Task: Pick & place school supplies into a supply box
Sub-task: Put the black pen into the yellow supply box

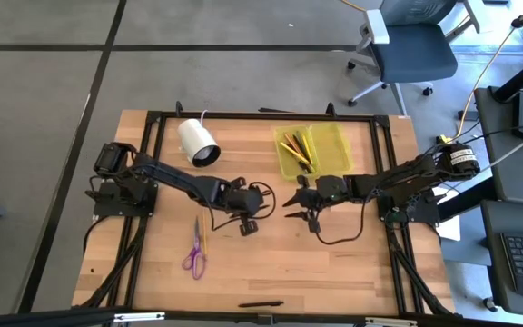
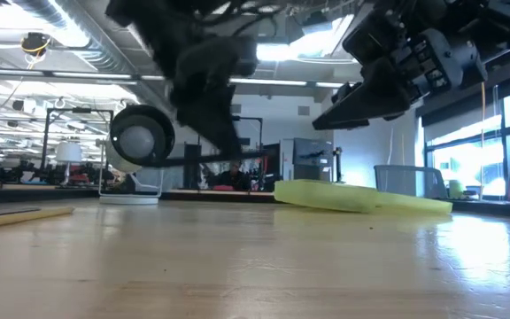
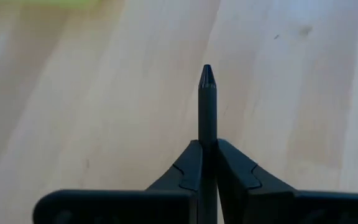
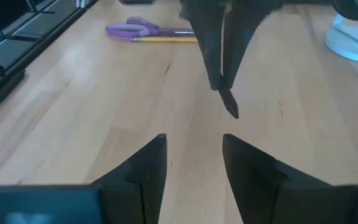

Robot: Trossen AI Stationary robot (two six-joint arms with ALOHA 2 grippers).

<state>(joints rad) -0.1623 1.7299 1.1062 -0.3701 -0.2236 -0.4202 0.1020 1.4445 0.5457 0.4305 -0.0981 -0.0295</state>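
Note:
My right gripper should next grab the dark pen by its blunt end (image 4: 230, 102), because that end sticks out free and the other gripper's fingers hold the pen nearer its pointed tip.
My left gripper (image 3: 207, 152) is shut on a dark pen (image 3: 207, 106) over the middle of the table (image 1: 248, 218). My right gripper (image 4: 194, 155) is open and hovers just right of it (image 1: 298, 202), facing the left gripper (image 4: 219, 68). The yellow-green supply box (image 1: 311, 148) lies open flat near the far edge with several pencils inside. Purple-handled scissors (image 1: 194, 256) and a yellow pencil (image 1: 203, 238) lie side by side on the wood on the left. A black pen (image 1: 261, 304) lies by the near edge. My left gripper pinches the dark pen's barrel (image 3: 207, 134) between its two fingers. The pen lies across the fingers and its pointed tip (image 3: 206, 74) sticks out from between them. The pen is lifted clear of the table, its tip (image 4: 230, 107) pointing about level toward the right gripper.
A white cylinder (image 1: 198, 143) with a cable stands on its base near the far left. A black frame (image 1: 261, 116) runs round the table. Bare wood lies between the grippers and the near edge. An office chair (image 1: 407, 45) stands beyond the table.

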